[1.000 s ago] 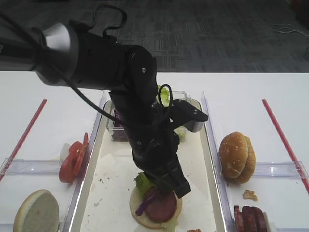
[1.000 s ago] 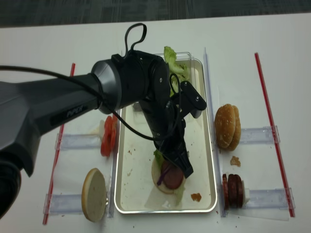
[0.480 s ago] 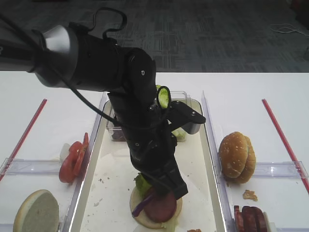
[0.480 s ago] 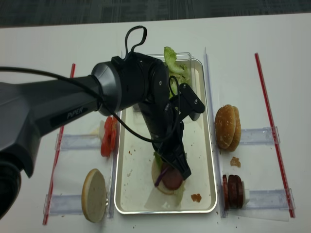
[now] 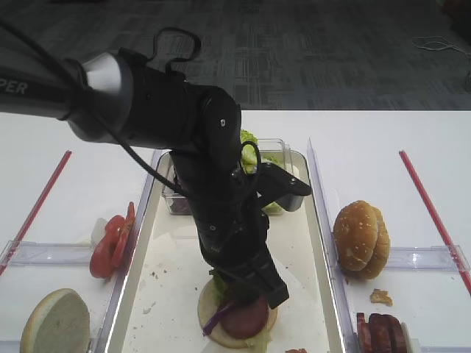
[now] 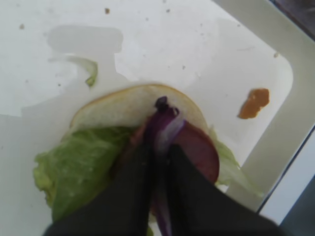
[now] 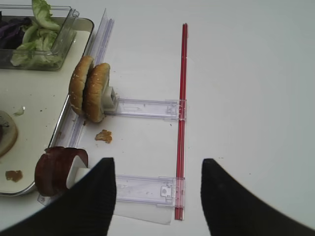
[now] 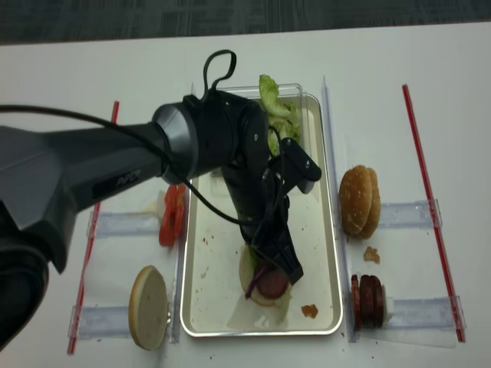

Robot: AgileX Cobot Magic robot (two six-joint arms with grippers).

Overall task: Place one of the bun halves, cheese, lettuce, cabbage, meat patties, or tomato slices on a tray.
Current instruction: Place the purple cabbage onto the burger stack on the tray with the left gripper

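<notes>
My left gripper releases the cabbage piece next, since the purple cabbage piece [image 8: 253,281] lies over the meat patty [image 8: 272,283].
My left gripper [image 6: 158,147] is shut on a purple cabbage strip [image 6: 165,123], which sticks out past the fingertips. It hangs just over a stack on the cream tray [image 6: 172,39]: a bun half [image 6: 123,105] cut face up, lettuce [image 6: 74,162] and a meat patty [image 6: 199,147]. From overhead, the left gripper [image 8: 272,272] is at the tray's near end, with the cabbage [image 8: 252,285] trailing over the patty's left side. My right gripper [image 7: 157,169] is open and empty over the table, right of the tray.
A clear tub [image 7: 34,34] of lettuce and cabbage sits at the tray's far end. Two bun halves [image 7: 91,96] and upright patties [image 7: 54,167] stand in clear holders right of the tray. Tomato slices [image 5: 110,239] and a bun half [image 5: 55,323] lie left. A sauce smear [image 6: 253,101] marks the tray.
The left arm has shifted slightly down and toward the tray's near end with the cabbage still pinched. The strip's free end now lies lower across the patty and bun edge.
</notes>
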